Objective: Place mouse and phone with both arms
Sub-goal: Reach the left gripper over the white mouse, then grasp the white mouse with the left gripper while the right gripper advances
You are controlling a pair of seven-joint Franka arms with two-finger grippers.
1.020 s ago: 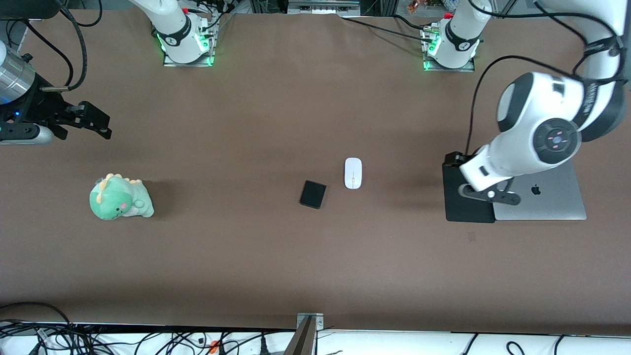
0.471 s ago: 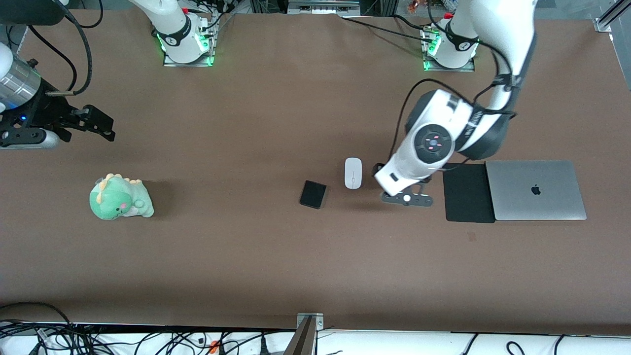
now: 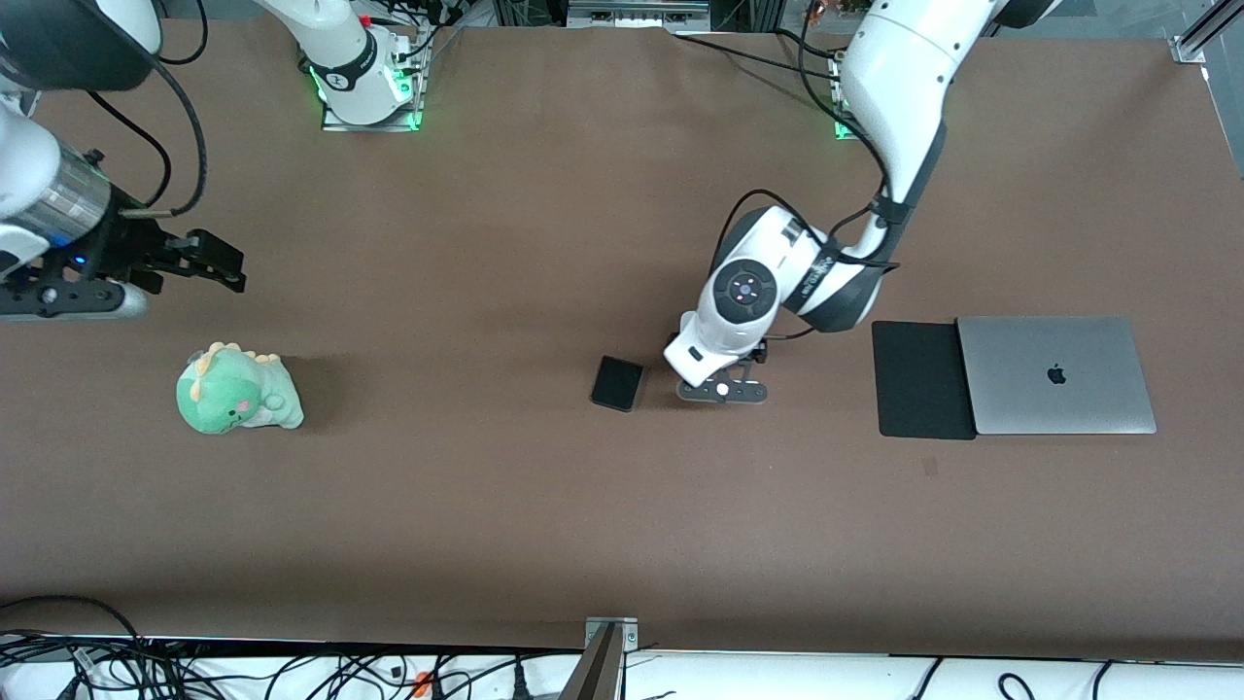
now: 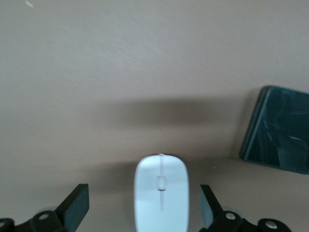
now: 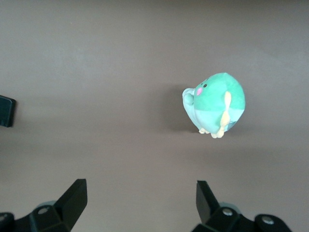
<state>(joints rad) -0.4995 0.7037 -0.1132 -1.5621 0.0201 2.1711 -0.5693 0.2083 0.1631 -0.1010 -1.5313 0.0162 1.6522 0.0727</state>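
My left gripper should next grab the white mouse's side edges to place it on the black mouse pad (image 3: pixel 921 379).
The white mouse (image 4: pixel 161 193) lies on the brown table between the spread fingers of my left gripper (image 4: pixel 143 200), which is open and low over it without gripping. In the front view the left wrist (image 3: pixel 724 326) hides the mouse. The black phone (image 3: pixel 618 383) lies flat on the table just beside the mouse, toward the right arm's end; it also shows in the left wrist view (image 4: pixel 280 128). My right gripper (image 3: pixel 209 258) is open and empty, up over the table at the right arm's end; it shows open in the right wrist view (image 5: pixel 141 203).
A green plush dinosaur (image 3: pixel 238 389) sits at the right arm's end, also seen in the right wrist view (image 5: pixel 215 104). A black mouse pad (image 3: pixel 923 379) and a closed silver laptop (image 3: pixel 1054 374) lie side by side toward the left arm's end.
The left arm swung from over the mouse pad and laptop toward the table's middle and now covers the mouse. The right gripper drifted slightly toward the middle.
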